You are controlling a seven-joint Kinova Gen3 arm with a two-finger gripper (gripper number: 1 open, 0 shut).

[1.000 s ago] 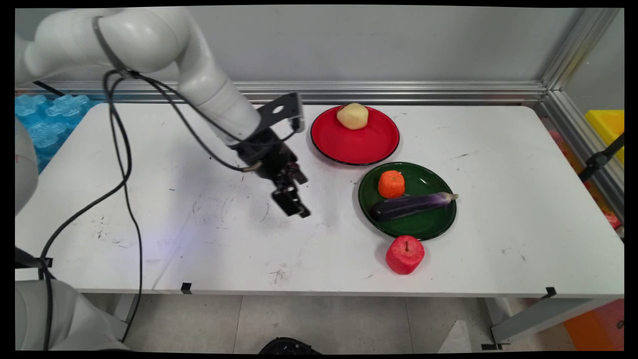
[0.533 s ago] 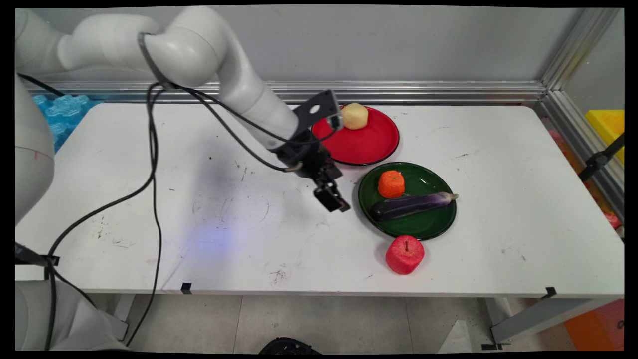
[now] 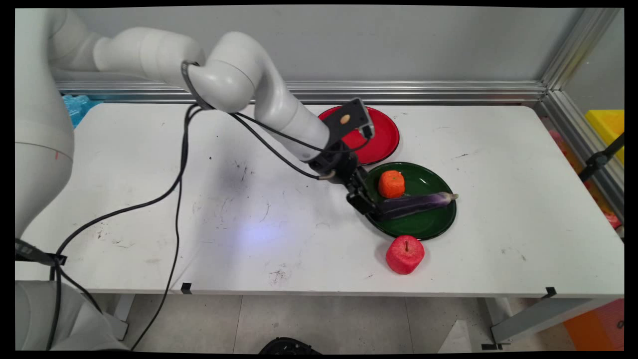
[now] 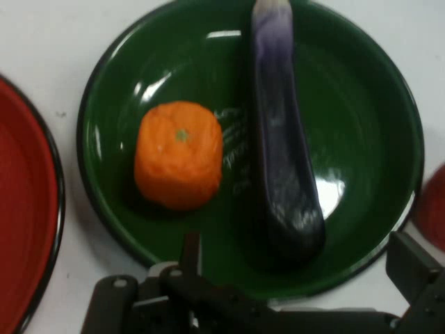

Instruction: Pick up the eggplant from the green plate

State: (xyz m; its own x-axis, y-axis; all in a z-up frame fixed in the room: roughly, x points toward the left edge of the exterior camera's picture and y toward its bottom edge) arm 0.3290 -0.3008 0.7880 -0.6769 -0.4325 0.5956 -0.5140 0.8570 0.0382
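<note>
I need to grab the long purple eggplant with my gripper by its thick dark end (image 3: pixel 387 209) next, so that I can move it to the red plate (image 3: pixel 384 134).
My gripper (image 3: pixel 368 208) hangs low over the left rim of a green plate (image 3: pixel 428 224). On the plate lie a purple eggplant (image 3: pixel 416 203) and an orange (image 3: pixel 391 184). In the hand view the gripper (image 4: pixel 299 261) is open, its fingers (image 4: pixel 411 268) standing on either side of the thick end of the eggplant (image 4: pixel 278 139) without touching it. The orange (image 4: pixel 179 154) sits left of the eggplant on the plate (image 4: pixel 361 104). A red apple (image 3: pixel 404 255) rests on the table just in front of the plate.
A red plate (image 3: pixel 384 137) lies behind the green one, partly covered by the hand's bracket; its edge shows in the hand view (image 4: pixel 21 209). Blue moulded pieces (image 3: pixel 75 104) sit off the back left corner. An aluminium frame (image 3: pixel 563 60) and a yellow bin (image 3: pixel 608 124) stand at the right.
The arm has swung right from the table's middle, carrying the gripper to the green plate's left rim and the eggplant's thick end. The fruits and plates have not moved.
</note>
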